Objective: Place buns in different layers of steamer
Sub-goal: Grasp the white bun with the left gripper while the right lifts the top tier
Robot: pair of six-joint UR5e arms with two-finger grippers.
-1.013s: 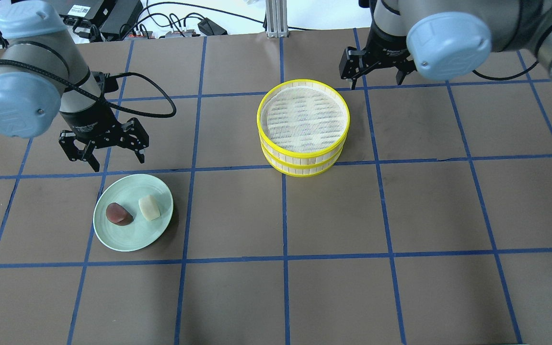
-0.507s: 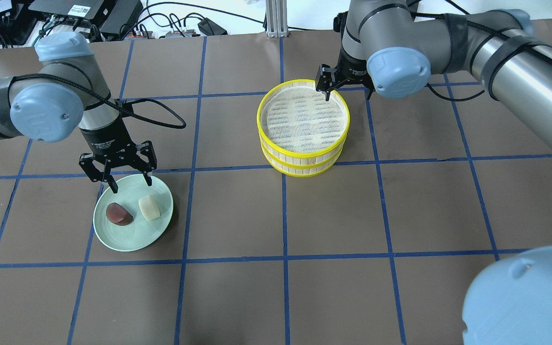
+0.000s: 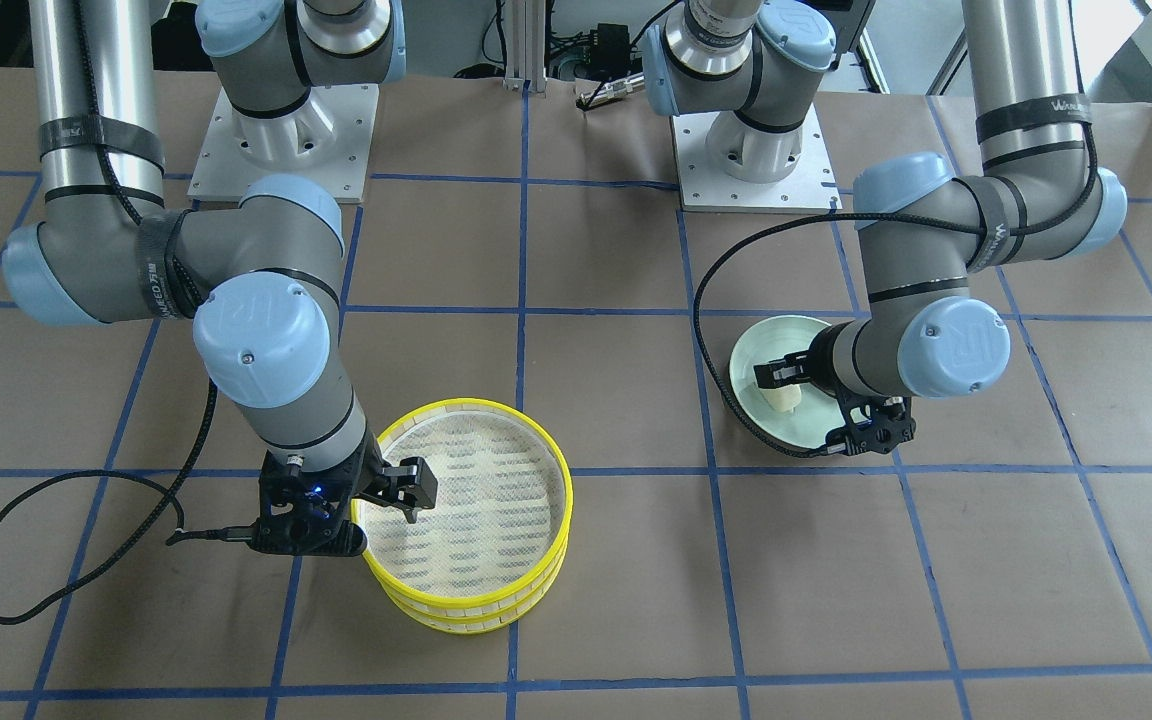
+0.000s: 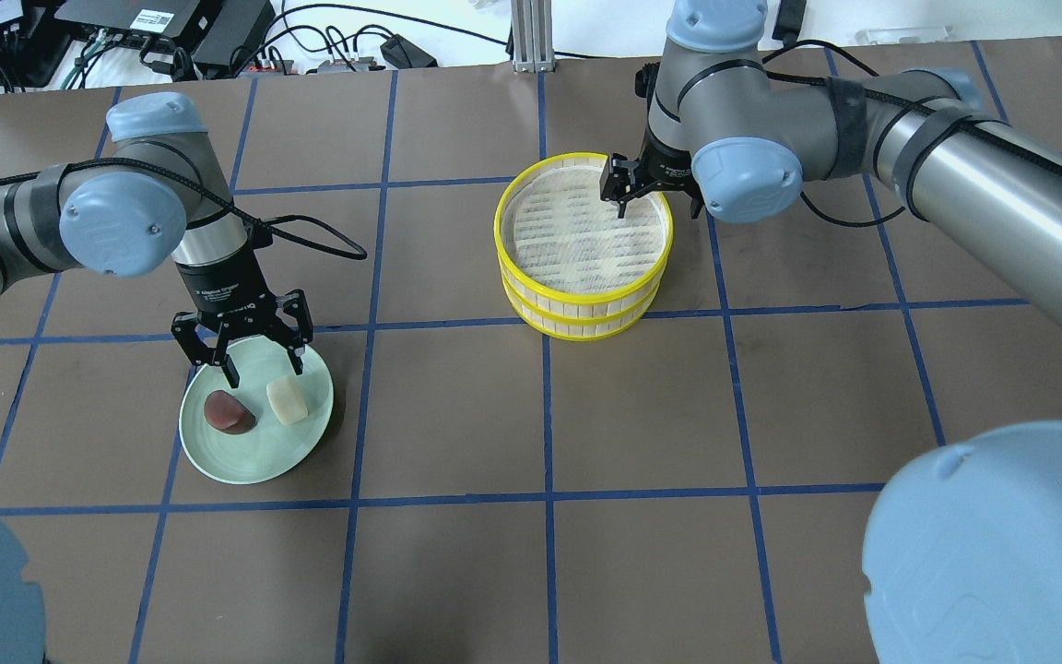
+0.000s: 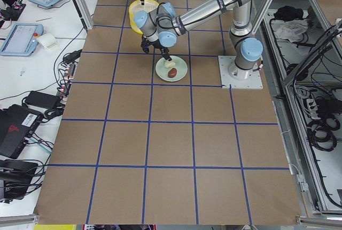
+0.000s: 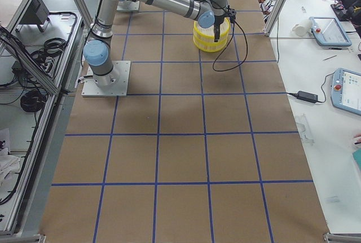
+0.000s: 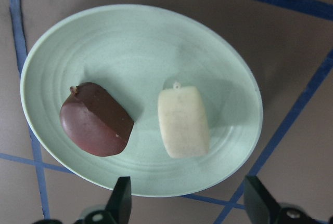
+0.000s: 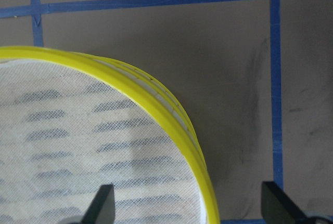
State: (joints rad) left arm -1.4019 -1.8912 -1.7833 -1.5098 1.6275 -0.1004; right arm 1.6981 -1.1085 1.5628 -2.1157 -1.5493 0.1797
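The steamer layer is wider than the open fingers of my right gripper, so my right gripper should grab it by its thin yellow rim (image 8: pixel 200 169) next.
The cream-white bun (image 4: pixel 287 402) and the reddish-brown bun (image 4: pixel 229 412) lie side by side on a mint-green plate (image 4: pixel 254 461). My left gripper (image 4: pixel 264 372) is open and empty, hovering over the plate's far edge; the left wrist view shows both buns (image 7: pixel 183 122) (image 7: pixel 95 119) just ahead of its fingertips. The two yellow-rimmed steamer trays stand stacked, the upper tray (image 4: pixel 503 244) on the lower tray (image 4: pixel 586 326), both with nothing in them that I can see. My right gripper (image 4: pixel 655 198) is open and straddles the upper tray's far-right rim (image 8: pixel 171 109), one finger (image 3: pixel 416 492) over the mesh.
Brown table paper with a blue tape grid. Cables and boxes lie along the far edge (image 4: pixel 218 37). My right arm's elbow joint (image 4: pixel 1001 553) fills the near right corner of the overhead view. A black cable (image 3: pixel 86 500) loops beside the steamer.
My left gripper has moved toward the plate and now hangs over its far edge. My right gripper has moved from beyond the steamer onto its far-right rim. Buns and trays have not moved.
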